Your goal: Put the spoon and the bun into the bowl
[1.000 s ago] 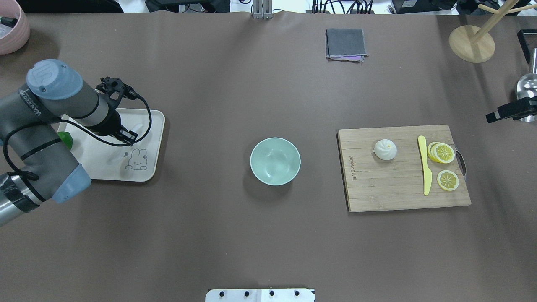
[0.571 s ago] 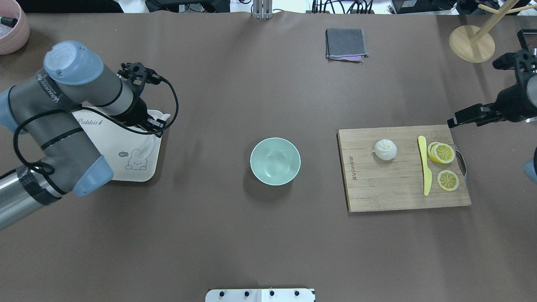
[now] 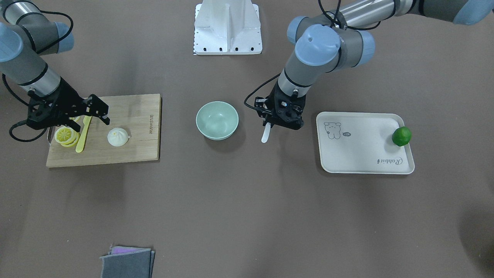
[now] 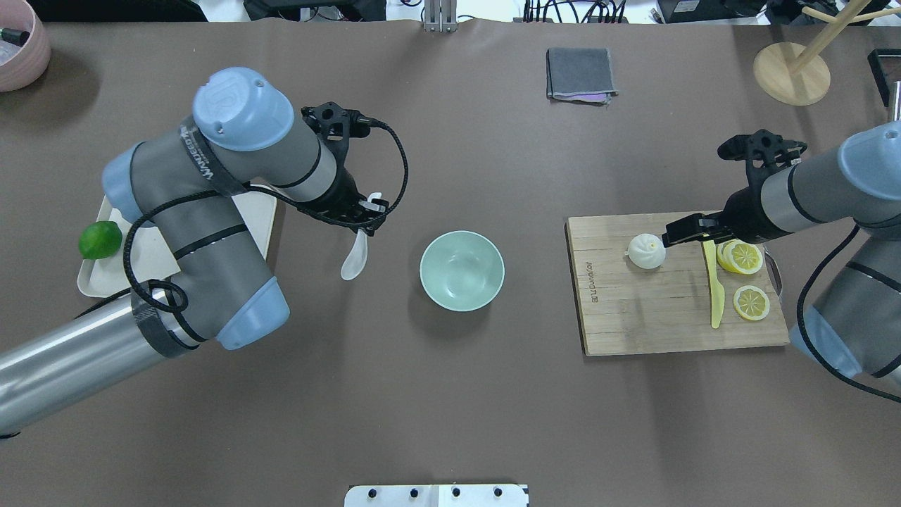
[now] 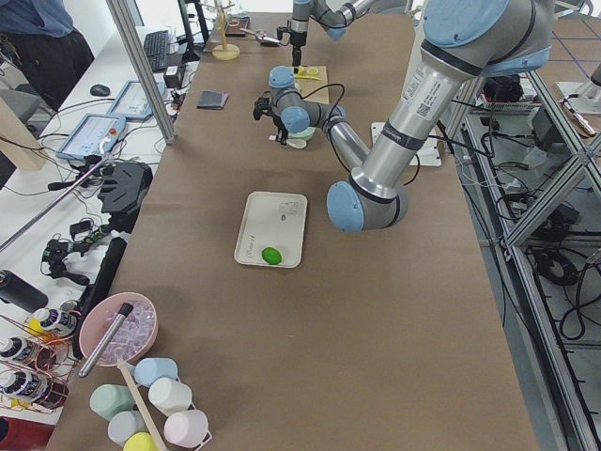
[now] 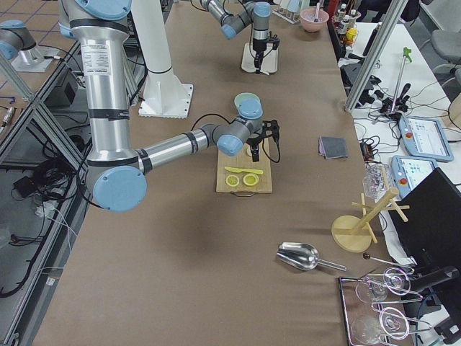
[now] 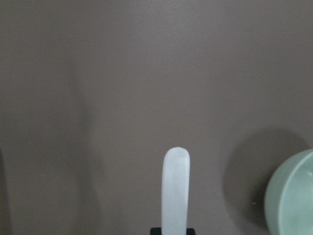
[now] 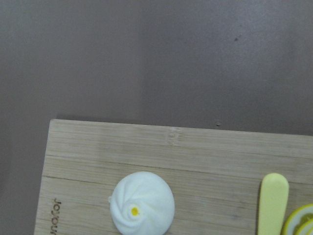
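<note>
Next, my right gripper picks up the white bun by its pleated sides, to set it in the mint-green bowl.
My left gripper is shut on the handle of the white spoon and holds it above the table, just left of the mint-green bowl. The left wrist view shows the spoon pointing ahead and the bowl's rim at the lower right. The bowl is empty. The white pleated bun sits on the wooden cutting board. My right gripper hovers open over the board, between the bun and the yellow knife. The bun shows low in the right wrist view.
The white rabbit tray with a green lime lies at the left, partly under my left arm. Lemon slices lie on the board. A grey cloth, a wooden stand and a pink bowl sit at the far edge.
My left gripper has carried the spoon from the tray rightward to beside the bowl. My right arm has come in from the right edge to over the cutting board by the bun.
</note>
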Robot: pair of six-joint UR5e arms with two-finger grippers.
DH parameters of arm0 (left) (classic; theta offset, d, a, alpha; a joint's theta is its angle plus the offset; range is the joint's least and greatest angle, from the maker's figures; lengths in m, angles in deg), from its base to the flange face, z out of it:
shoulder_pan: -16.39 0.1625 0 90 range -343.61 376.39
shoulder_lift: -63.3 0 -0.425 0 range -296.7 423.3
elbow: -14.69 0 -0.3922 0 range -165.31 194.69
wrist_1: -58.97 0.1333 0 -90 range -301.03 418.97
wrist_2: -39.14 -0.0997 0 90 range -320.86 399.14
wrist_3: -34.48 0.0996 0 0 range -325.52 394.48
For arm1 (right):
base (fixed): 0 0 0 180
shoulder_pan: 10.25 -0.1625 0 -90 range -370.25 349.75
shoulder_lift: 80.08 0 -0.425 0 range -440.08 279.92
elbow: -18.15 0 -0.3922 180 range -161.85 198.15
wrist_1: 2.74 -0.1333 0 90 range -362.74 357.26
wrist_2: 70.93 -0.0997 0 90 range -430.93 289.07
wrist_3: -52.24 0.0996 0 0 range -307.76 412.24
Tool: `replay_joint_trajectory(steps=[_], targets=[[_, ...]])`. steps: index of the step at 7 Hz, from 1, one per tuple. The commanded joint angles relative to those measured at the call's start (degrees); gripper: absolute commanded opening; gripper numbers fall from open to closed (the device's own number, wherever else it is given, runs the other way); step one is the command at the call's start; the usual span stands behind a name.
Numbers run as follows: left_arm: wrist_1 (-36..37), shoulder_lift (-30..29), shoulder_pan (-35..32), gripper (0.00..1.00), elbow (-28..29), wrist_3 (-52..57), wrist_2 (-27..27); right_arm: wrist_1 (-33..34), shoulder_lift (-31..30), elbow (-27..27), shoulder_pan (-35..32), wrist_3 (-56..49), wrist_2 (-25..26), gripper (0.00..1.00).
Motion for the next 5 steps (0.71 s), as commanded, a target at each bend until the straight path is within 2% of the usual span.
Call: replay_joint_trajectory(steps=[1,3,5], targets=[[-0.1,-6.4,2.5,0.0,4.1,-5.7,-1.9,0.0,1.1,-0.5,3.9,1.1,4.3,0.97],[-0.6,-12.2,5.5,0.0,9.2,-10.2,-7.4,0.0,1.1,-1.1,5.1,1.1,5.2,0.9],[-1.9,-12.3,7.8,0.0,10.2,-11.2,-11.5,0.1,1.2,-1.3,5.8,1.2,6.0,0.72]])
